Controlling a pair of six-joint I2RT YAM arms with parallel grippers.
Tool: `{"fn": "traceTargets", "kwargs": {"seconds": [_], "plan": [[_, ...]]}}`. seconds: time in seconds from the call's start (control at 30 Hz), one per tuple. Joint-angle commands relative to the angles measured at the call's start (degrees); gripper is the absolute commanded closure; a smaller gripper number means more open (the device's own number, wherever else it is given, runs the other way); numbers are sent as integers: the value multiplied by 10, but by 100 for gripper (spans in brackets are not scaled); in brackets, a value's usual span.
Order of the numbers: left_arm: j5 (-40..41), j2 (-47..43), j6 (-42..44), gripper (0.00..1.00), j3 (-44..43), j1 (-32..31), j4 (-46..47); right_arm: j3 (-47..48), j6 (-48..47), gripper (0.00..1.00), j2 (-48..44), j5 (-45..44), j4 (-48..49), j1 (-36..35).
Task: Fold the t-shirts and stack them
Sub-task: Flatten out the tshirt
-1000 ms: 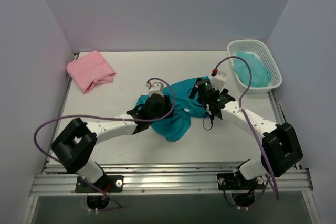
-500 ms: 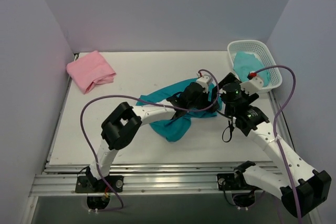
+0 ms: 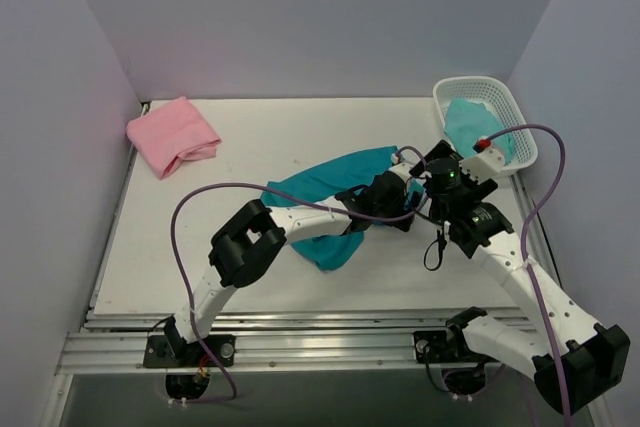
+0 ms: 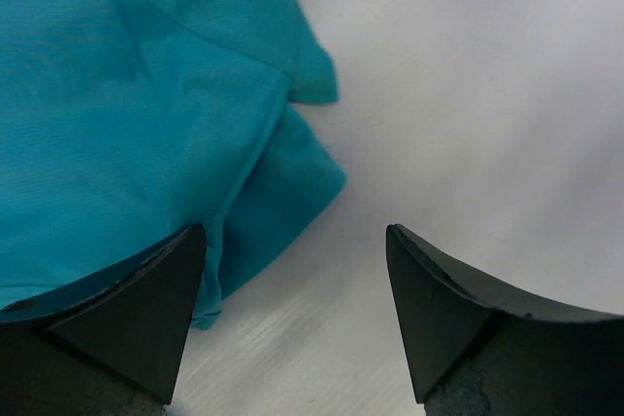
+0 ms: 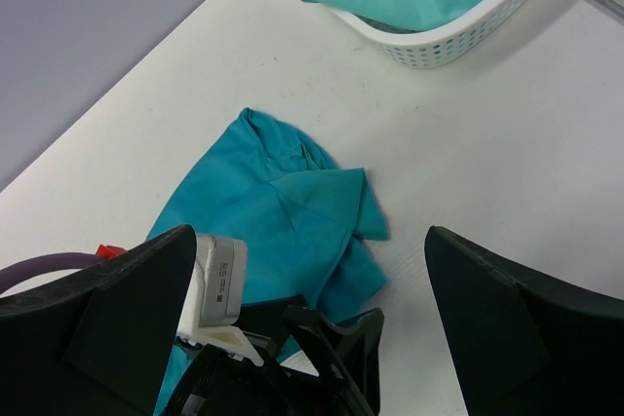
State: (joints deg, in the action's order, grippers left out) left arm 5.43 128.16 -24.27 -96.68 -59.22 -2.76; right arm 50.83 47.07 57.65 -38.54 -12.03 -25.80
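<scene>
The deep teal t-shirt (image 3: 325, 185) needs to be stretched and spread flat for folding. My left gripper should grip it by its shoulder (image 3: 415, 191) next.
A deep teal t-shirt (image 3: 325, 185) lies crumpled and drawn out across the middle of the table; its sleeve end (image 4: 283, 172) shows in the left wrist view. My left gripper (image 4: 294, 231) is open just past that end, bare table between its fingers and the left finger (image 4: 156, 299) over the cloth's edge. In the top view the left gripper (image 3: 405, 195) is reached far to the right. My right gripper (image 5: 307, 231) hangs open above the same shirt end (image 5: 292, 202) and holds nothing. The pink t-shirt (image 3: 172, 134) lies folded at the far left corner.
A white perforated basket (image 3: 512, 107) stands at the far right with a lighter sea-green cloth (image 3: 478, 129) in it; it is also at the top of the right wrist view, basket (image 5: 439, 41). Purple cables loop over both arms. Grey walls close in three sides.
The left arm has stretched to the right across the teal shirt, leaving it where it lay, and its jaws have opened wider. The right arm swung back towards the basket.
</scene>
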Motion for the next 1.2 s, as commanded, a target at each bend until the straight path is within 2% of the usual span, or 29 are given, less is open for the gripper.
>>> {"fn": "traceTargets", "kwargs": {"seconds": [0.0,0.1,0.23,0.7,0.8,0.97,1.0,1.1,1.17], "plan": [[127,-5,62,17,-37,-11,-47,2,-7,0,-5,4,6,1],[184,2,84,17,-46,-15,-59,1,-9,0,-5,10,10,1],[217,10,100,17,-52,-15,-65,-1,-14,0,-4,18,14,4],[291,26,130,17,-39,-19,-52,-13,-21,0,2,50,35,11],[307,32,136,20,-38,-19,-50,-15,-21,0,2,55,37,12],[323,32,131,44,-32,-19,-45,-17,-21,0,1,58,39,14],[329,32,129,64,-31,-19,-44,-18,-22,0,0,58,39,14],[352,25,121,97,-27,-19,-48,-21,-22,0,1,60,44,16],[357,5,119,98,-18,-19,-41,-22,-22,0,4,61,45,17]]}}
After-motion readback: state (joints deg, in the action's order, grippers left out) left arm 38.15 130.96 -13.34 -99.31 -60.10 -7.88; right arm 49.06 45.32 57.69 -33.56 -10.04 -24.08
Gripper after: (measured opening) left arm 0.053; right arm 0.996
